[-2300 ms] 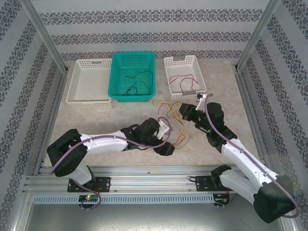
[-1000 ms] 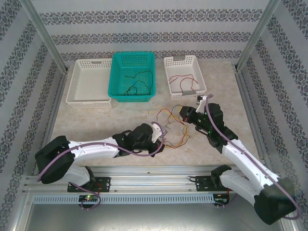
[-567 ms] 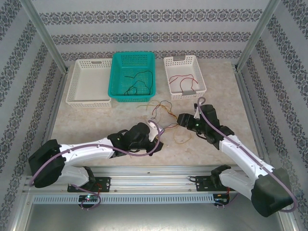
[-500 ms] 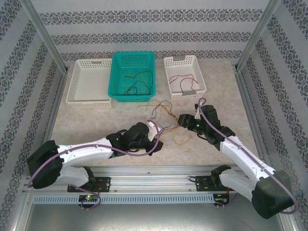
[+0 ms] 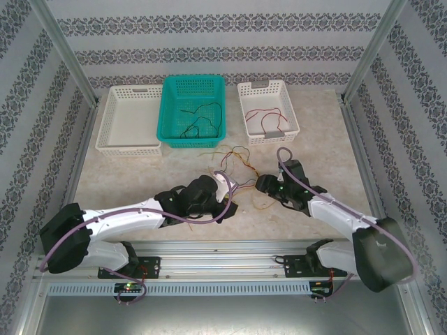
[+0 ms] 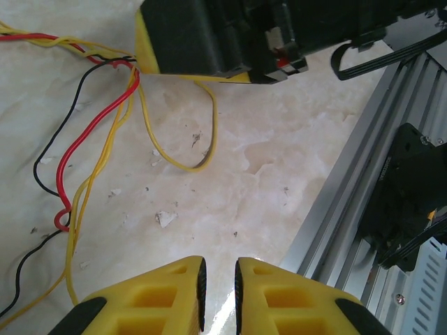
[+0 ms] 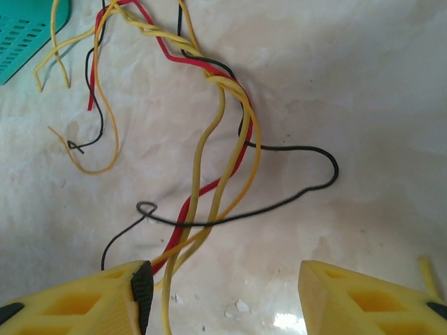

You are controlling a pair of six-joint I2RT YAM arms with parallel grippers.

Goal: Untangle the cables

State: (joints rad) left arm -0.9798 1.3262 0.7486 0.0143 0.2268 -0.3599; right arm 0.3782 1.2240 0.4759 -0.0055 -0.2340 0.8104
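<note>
My right gripper grabs the black wire's loop bulging out from the twisted bundle next, to untangle the black wire.
The cables [image 5: 236,160], thin red, yellow and black wires twisted together, lie loose on the marble table [image 5: 140,174] between the arms. In the right wrist view the twisted bundle [image 7: 218,87] runs down past the left finger [image 7: 142,283] of my right gripper [image 7: 223,273]. That gripper stands wide open over the table with nothing gripped. My left gripper [image 6: 218,264] hovers low over bare table, its jaws a narrow gap apart and empty. Red, black and yellow strands [image 6: 66,164] lie to its left. From above, my left gripper [image 5: 229,204] and right gripper [image 5: 260,185] sit close together.
At the back stand a white tray [image 5: 105,122], a teal basket [image 5: 170,112] with black wires in it and a small white basket [image 5: 244,112] with red wires. The aluminium rail [image 5: 223,251] runs along the near edge. The right gripper's body [image 6: 209,35] looms just ahead of the left gripper.
The right gripper has opened and let go of the cables, which now lie slack on the table. The right arm has dropped lower and come nearer and to the left.
</note>
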